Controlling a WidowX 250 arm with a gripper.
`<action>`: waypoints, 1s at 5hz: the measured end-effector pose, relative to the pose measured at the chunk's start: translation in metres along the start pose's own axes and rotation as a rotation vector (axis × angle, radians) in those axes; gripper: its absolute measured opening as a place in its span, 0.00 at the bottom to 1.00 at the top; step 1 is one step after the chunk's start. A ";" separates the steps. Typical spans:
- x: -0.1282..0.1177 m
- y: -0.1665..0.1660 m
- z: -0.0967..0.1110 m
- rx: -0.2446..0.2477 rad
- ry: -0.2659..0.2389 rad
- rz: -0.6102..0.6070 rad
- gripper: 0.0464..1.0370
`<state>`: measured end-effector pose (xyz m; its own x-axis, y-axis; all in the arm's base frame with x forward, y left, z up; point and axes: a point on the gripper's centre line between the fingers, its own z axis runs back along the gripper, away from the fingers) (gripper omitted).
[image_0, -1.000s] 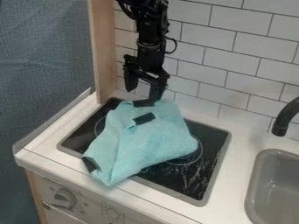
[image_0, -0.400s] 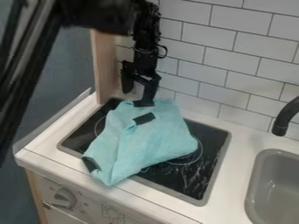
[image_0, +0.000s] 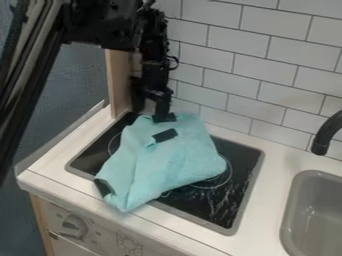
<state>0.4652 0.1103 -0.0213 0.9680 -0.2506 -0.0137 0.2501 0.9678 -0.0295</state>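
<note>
The gripper will shift the cloth (image_0: 170, 160) across the black stove top, so next it will grab the teal cloth's upper edge.
The black gripper (image_0: 150, 109) hangs open over the back left part of the stove, beside the wooden post. Its right finger ends right at the back edge of a light teal cloth (image_0: 170, 160), by a black patch there; whether they touch I cannot tell. The cloth lies crumpled across the black stove top (image_0: 230, 207), with its front corner over the counter's front strip. Two more black patches show on it, one near its upper middle and one at its lower left edge.
A wooden post (image_0: 119, 85) rises at the stove's back left corner, with a white tiled wall (image_0: 260, 65) behind. To the right are a grey sink (image_0: 317, 212) and a black faucet (image_0: 324, 135). A knob (image_0: 72, 226) sits on the front panel. Arm links cross the upper left.
The gripper has moved left, toward the wooden post. More of the arm has come into the upper left. The cloth has kept its place and shape.
</note>
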 end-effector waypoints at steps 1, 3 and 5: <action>-0.002 -0.003 -0.004 -0.062 -0.101 -0.051 0.96; -0.012 -0.010 -0.008 -0.075 -0.150 -0.086 0.59; -0.015 -0.008 -0.009 -0.055 -0.134 -0.071 0.11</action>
<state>0.4480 0.1059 -0.0298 0.9428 -0.3095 0.1238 0.3204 0.9439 -0.0805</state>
